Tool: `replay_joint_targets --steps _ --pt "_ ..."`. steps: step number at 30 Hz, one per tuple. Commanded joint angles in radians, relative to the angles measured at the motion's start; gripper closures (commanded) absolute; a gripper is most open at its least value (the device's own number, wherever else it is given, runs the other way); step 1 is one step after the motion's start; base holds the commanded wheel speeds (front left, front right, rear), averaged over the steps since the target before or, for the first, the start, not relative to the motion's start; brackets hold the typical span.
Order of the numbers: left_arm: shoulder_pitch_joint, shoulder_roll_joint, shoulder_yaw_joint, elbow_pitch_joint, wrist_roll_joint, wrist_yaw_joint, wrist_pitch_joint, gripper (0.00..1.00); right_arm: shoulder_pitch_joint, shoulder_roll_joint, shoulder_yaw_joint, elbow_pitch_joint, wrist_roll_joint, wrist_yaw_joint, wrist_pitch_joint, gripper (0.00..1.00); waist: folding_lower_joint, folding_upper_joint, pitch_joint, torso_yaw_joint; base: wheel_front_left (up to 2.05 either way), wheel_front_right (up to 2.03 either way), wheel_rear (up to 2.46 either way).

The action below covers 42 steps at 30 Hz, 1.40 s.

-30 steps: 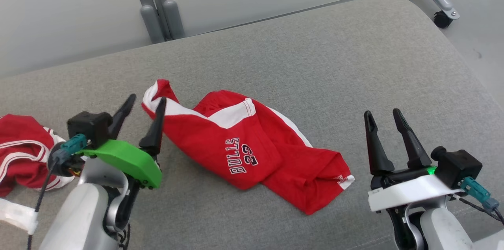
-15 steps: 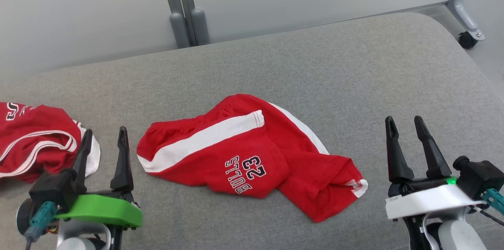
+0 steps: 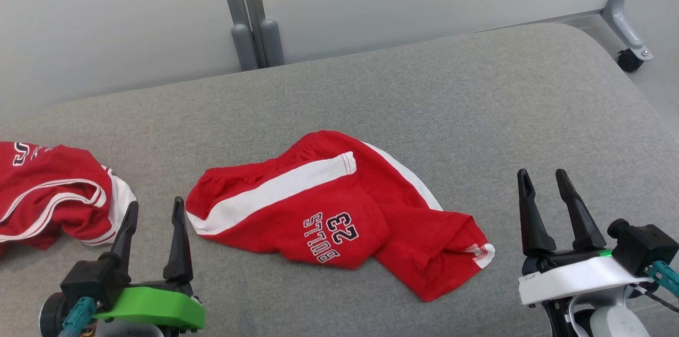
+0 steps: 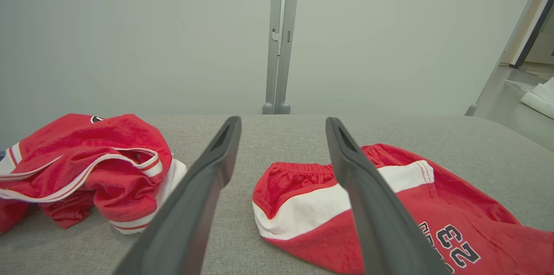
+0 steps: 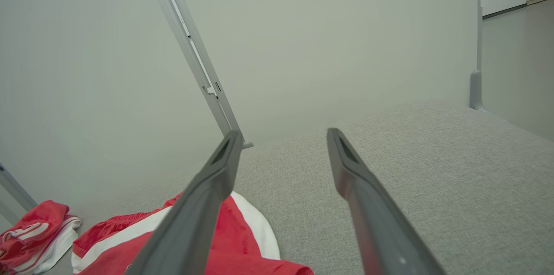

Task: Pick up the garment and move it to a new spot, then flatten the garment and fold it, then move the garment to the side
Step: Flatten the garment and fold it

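The right gripper will pinch the shorts by the stitched end of their white stripe next, since that end lies on top while the shorts (image 3: pixel 318 222) lie slack and crumpled.
Red shorts (image 3: pixel 329 209) with a white side stripe and "BULLS 23" print lie crumpled in the middle of the grey padded surface (image 3: pixel 451 98), waistband toward the left. My left gripper (image 3: pixel 155 208) stands open just left of the waistband, touching nothing. In the left wrist view the left gripper (image 4: pixel 282 121) is spread wide, the shorts (image 4: pixel 298 197) lying beyond its fingers. My right gripper (image 3: pixel 541 173) is open to the right of the shorts' leg end, clear of the cloth. The right wrist view shows the right gripper (image 5: pixel 283 133) empty, with the shorts (image 5: pixel 236 240) low on the left.
A second red garment with white trim (image 3: pixel 53 193) is bunched at the far left, also seen as a heap (image 4: pixel 86 149) and a distant heap (image 5: pixel 34 227). Grey partition posts (image 3: pixel 249 34) stand behind the surface. A caster foot (image 3: pixel 628 58) sits past the rounded right corner.
The head camera has shifted. My left gripper has pulled back toward me, away from the waistband corner, which was raised and now lies flat. The right gripper has kept its pose.
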Motion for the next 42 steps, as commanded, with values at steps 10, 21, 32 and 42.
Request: replay_joint_targets --steps 10,21,32,42 --pt "-0.011 -0.003 -0.018 -0.003 -0.018 -0.008 0.017 0.0 -0.007 -0.001 0.011 -0.008 0.015 0.0 0.03 0.0 0.0 0.0 0.009 0.016 0.0 0.0 0.0" --pt "-0.037 -0.005 -0.049 -0.009 -0.025 -0.022 0.053 0.0 -0.189 -0.045 0.056 0.052 0.071 0.0 0.291 0.0 0.0 0.0 0.042 0.181 0.0 0.0 0.0" --pt "-0.082 -0.026 -0.078 0.018 -0.037 -0.04 0.057 0.0 -0.409 -0.076 0.029 0.27 0.135 0.0 0.655 0.0 0.0 0.0 0.089 0.335 0.0 0.0 0.0" --pt "-0.113 -0.034 -0.087 0.049 -0.047 -0.05 0.051 0.0 -0.463 -0.061 -0.014 0.424 0.126 0.0 0.738 0.0 0.0 0.0 0.123 0.418 0.0 0.0 0.0"
